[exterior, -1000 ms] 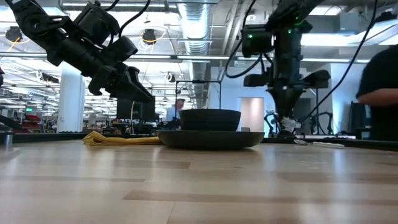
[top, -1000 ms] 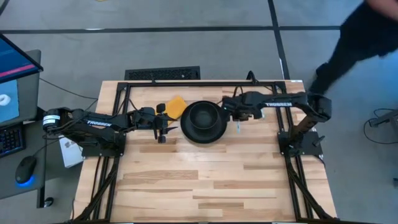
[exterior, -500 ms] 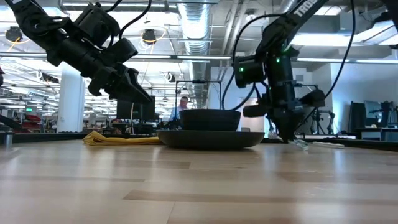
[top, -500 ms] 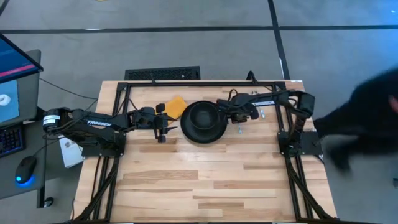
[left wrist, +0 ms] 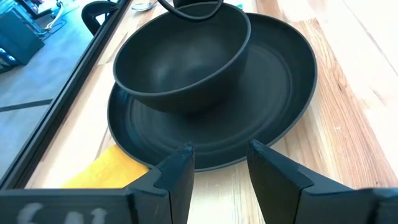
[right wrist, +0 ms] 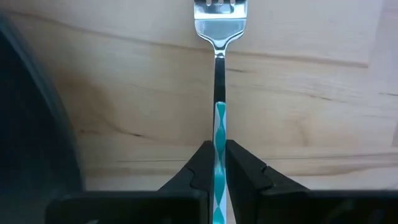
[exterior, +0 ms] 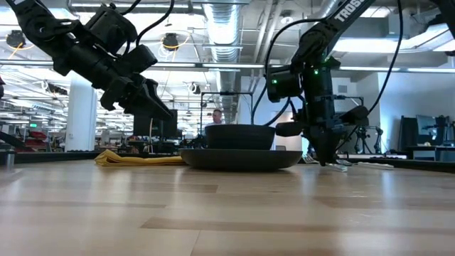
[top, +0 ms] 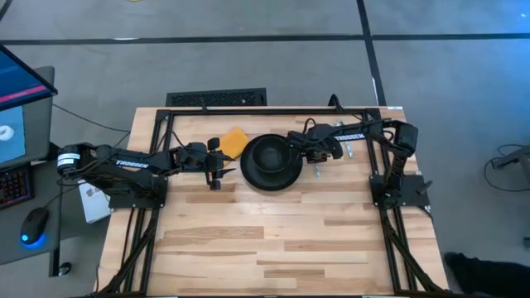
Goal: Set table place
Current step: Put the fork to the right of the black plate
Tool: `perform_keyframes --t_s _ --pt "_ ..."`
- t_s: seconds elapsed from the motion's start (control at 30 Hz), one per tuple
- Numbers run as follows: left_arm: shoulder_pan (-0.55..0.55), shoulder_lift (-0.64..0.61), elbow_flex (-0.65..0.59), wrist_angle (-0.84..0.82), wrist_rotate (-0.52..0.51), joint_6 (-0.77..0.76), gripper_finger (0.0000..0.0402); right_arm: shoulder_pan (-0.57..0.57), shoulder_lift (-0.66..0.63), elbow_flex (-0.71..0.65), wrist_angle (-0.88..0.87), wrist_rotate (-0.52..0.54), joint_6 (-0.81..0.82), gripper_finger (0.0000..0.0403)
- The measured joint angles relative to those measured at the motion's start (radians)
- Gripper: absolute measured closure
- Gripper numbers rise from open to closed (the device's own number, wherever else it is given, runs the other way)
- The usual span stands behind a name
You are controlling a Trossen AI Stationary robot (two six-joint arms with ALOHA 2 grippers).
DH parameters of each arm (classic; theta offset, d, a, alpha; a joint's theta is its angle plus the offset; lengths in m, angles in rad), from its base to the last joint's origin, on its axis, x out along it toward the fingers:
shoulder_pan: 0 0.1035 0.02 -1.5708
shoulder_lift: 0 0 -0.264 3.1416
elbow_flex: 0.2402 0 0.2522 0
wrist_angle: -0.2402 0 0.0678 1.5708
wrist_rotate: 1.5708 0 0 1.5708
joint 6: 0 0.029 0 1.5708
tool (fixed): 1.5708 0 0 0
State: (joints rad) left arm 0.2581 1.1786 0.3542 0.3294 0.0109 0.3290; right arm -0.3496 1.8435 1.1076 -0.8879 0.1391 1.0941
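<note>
In the right wrist view the fork (right wrist: 219,18) is low over the bare planks beside the plate, so it is time to open my right gripper now.
A black bowl (top: 269,153) stands in a round black plate (top: 287,177) at the far middle of the wooden table (top: 248,240). A yellow-orange cloth (top: 234,141) lies flat by the plate's far left. My right gripper (top: 317,159) stands just right of the plate, low over the table, shut on a silvery fork (right wrist: 219,18). A second silvery utensil (top: 349,151) lies farther right. My left gripper (top: 217,168) hangs open and empty above the table, left of the plate; the left wrist view (left wrist: 221,165) shows it facing the plate. My right gripper pinches the fork's teal-and-white handle (right wrist: 219,127) between its two fingers, which stand one on each side of it. The fingers (exterior: 321,153) point down. The fork's head (top: 316,172) points toward the table's far edge. Whether the fork rests on the table, I cannot tell.
A black metal frame (top: 273,109) runs along the table's far edge and sides. The table's near half shows bare planks. A keyboard and a mouse (top: 33,225) sit on a desk beyond the left edge.
My right gripper has gone a little toward the plate and down to the tabletop, while its arm has folded back. A person beyond the table's right edge has walked away toward the near side. My left arm has kept still.
</note>
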Motion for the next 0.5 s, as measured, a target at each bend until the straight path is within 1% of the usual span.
perform_keyframes --t_s 0.13,0.5 --pt "0.000 0.000 0.000 -0.002 0.000 0.000 0.0262 0.000 0.002 0.000 -0.001 0.001 0.029 0.0345" --pt "0.000 0.000 0.000 -0.003 0.000 -0.008 0.0262 0.000 0.002 0.000 -0.014 0.001 0.031 0.0326"
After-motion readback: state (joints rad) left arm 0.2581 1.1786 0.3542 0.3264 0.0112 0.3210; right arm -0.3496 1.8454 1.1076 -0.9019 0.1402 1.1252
